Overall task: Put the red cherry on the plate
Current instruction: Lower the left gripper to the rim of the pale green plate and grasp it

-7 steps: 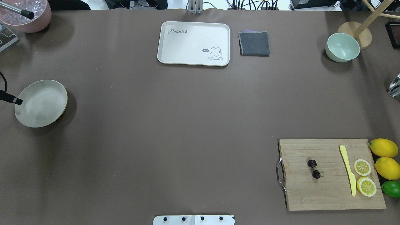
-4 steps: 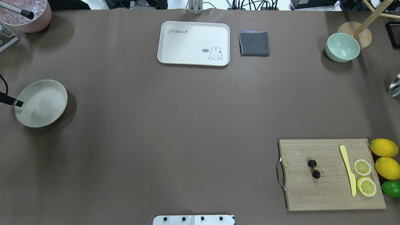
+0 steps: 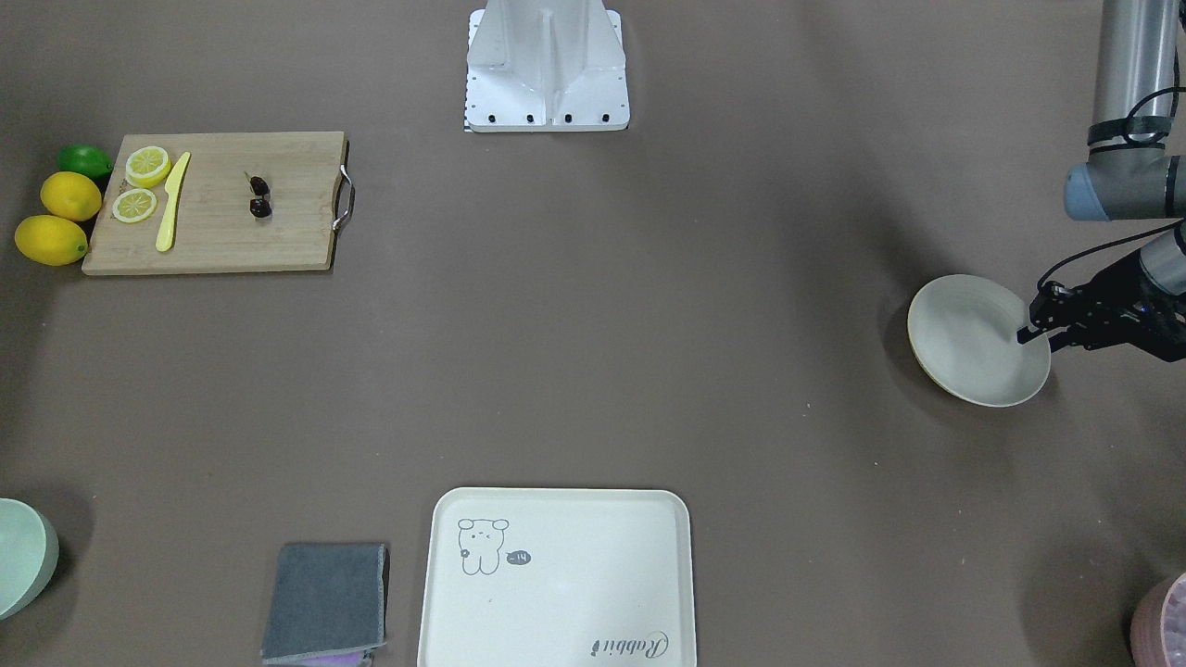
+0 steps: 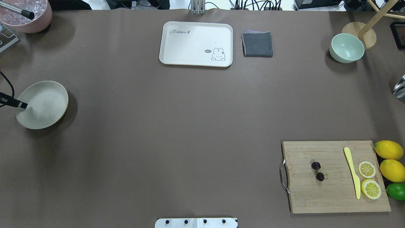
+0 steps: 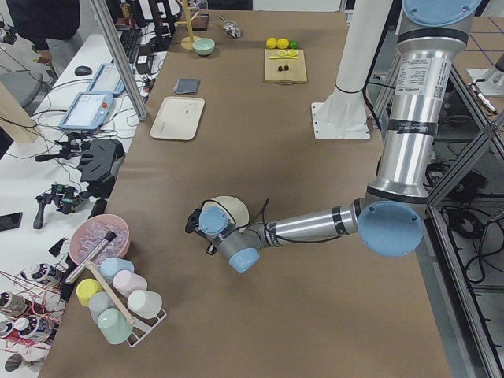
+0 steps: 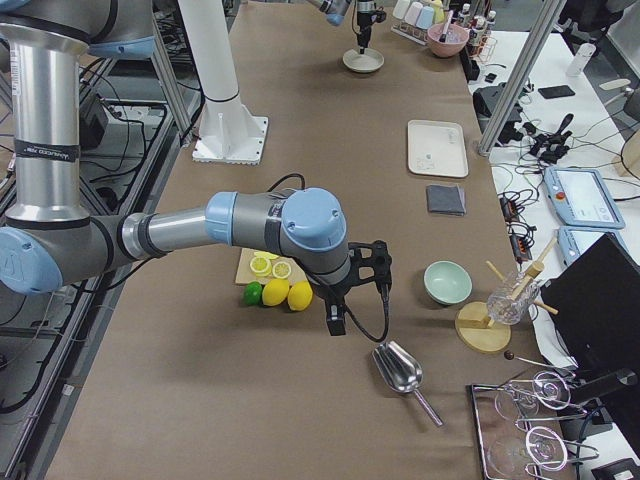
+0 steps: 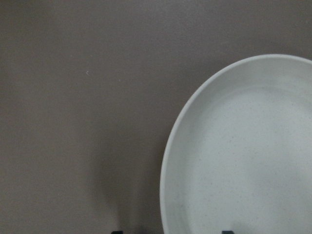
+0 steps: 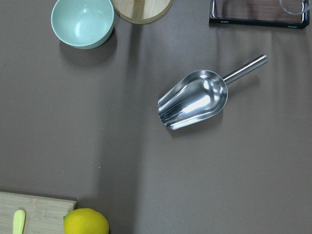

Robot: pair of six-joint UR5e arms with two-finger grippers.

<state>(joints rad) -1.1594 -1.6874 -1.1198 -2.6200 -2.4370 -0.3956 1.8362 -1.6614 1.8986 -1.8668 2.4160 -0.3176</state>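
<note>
I will next grab the plate by its rim [image 3: 1046,358] with my left gripper, so the plate's flat middle [image 3: 974,339] stays free for the dark cherries.
The red cherry [image 4: 315,165], a pair of tiny dark fruits, lies on the wooden cutting board [image 4: 332,193] at the near right; it also shows in the front-facing view [image 3: 260,207]. The cream plate [image 4: 44,104] [image 3: 973,343] rests at the table's left end. My left gripper [image 4: 22,104] [image 3: 1030,332] hangs at the plate's outer rim, about half open and closing, and in the left wrist view its two tips straddle the plate's rim [image 7: 165,165]. My right gripper [image 6: 336,322] hovers beyond the lemons, far from the cherry; I cannot tell its state.
On the board lie a yellow knife [image 4: 352,172] and two lemon slices [image 4: 367,169]. Two lemons [image 4: 388,149] and a lime [image 4: 396,191] sit beside it. A rabbit tray [image 4: 196,42], grey cloth [image 4: 257,44], mint bowl [image 4: 346,47], metal scoop [image 8: 195,100] and pink bowl [image 4: 27,15] are farther off.
My left gripper has crept a little rightward and down over the plate's rim. The cherry and the plate have stayed where they were.
</note>
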